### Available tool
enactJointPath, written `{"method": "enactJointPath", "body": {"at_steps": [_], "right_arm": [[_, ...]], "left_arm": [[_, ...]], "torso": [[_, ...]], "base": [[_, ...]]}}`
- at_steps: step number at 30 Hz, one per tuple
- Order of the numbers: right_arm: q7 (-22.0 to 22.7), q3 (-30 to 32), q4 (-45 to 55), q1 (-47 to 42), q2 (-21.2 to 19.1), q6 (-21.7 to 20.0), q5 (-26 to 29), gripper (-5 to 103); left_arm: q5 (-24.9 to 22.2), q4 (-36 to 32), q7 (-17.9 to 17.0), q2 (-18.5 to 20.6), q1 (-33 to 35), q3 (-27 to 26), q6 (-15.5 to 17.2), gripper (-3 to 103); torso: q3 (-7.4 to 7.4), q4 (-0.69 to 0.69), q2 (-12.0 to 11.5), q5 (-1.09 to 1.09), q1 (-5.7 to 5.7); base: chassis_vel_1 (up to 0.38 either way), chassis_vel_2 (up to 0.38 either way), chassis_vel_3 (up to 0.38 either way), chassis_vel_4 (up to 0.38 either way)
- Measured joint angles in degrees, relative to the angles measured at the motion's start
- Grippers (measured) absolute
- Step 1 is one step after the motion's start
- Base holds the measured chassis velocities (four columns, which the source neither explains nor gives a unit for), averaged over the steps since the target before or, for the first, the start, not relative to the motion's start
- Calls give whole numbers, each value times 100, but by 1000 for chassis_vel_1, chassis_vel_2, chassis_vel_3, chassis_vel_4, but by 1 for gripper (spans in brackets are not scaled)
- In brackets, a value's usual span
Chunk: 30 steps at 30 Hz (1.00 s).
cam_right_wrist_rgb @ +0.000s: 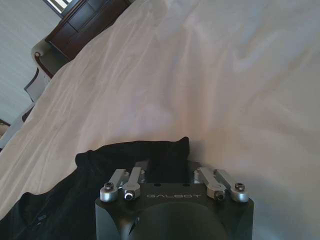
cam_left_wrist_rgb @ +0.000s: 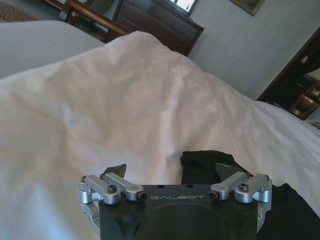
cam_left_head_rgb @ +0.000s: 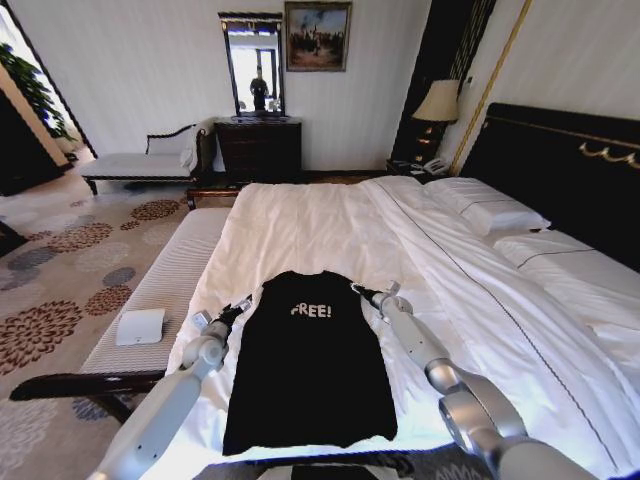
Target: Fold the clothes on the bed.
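Observation:
The body of the shirt (cam_left_head_rgb: pixel 311 382) lies flat, so the left gripper needs to pinch the shirt next by its shoulder corner (cam_left_head_rgb: pixel 261 289), where the cloth ends.
The clothes are one black T-shirt (cam_left_head_rgb: pixel 308 370) with white "FREE!" lettering, lying flat and narrow on the white duvet of the bed (cam_left_head_rgb: pixel 330 225), collar end away from me. My left gripper (cam_left_head_rgb: pixel 237 307) hovers open just beside the shirt's left shoulder. In the left wrist view, the left gripper (cam_left_wrist_rgb: pixel 172 171) has its fingers spread wide over the duvet and the shoulder corner of the shirt (cam_left_wrist_rgb: pixel 205 162). My right gripper (cam_left_head_rgb: pixel 362 291) is closing at the right shoulder. The right wrist view shows this gripper (cam_right_wrist_rgb: pixel 167 167) low over the shirt's corner (cam_right_wrist_rgb: pixel 130 152).
A white striped bench (cam_left_head_rgb: pixel 165 290) runs along the bed's left side with a small white pad (cam_left_head_rgb: pixel 140 326) on it. Pillows (cam_left_head_rgb: pixel 485 208) and the dark headboard (cam_left_head_rgb: pixel 560 170) lie to the right. A dresser (cam_left_head_rgb: pixel 258 150) and chaise (cam_left_head_rgb: pixel 140 163) stand by the far wall.

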Motion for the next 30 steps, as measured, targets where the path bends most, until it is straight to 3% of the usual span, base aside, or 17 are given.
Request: {"method": "enactJointPath", "body": {"at_steps": [11,23,30], "right_arm": [[119,-11,156,-101,-37,-7,-2,2],[249,-42,309,-158,-122,-89,58,1],[323,-50,415,-185,-155,-116,91,1]], "left_arm": [[-509,1108,148,-423,-1117,476,123,100],[-715,2574,375,-1081,-2206,976,332,100],[-556,3536,507,-1472,-2806,1040,407,100]], "torso": [[1,0,0,1,0],[0,1,0,2,1],[0,-1,-1,1,1]], "base": [[0,0,0,0],[0,0,0,0],[0,0,0,0]]}}
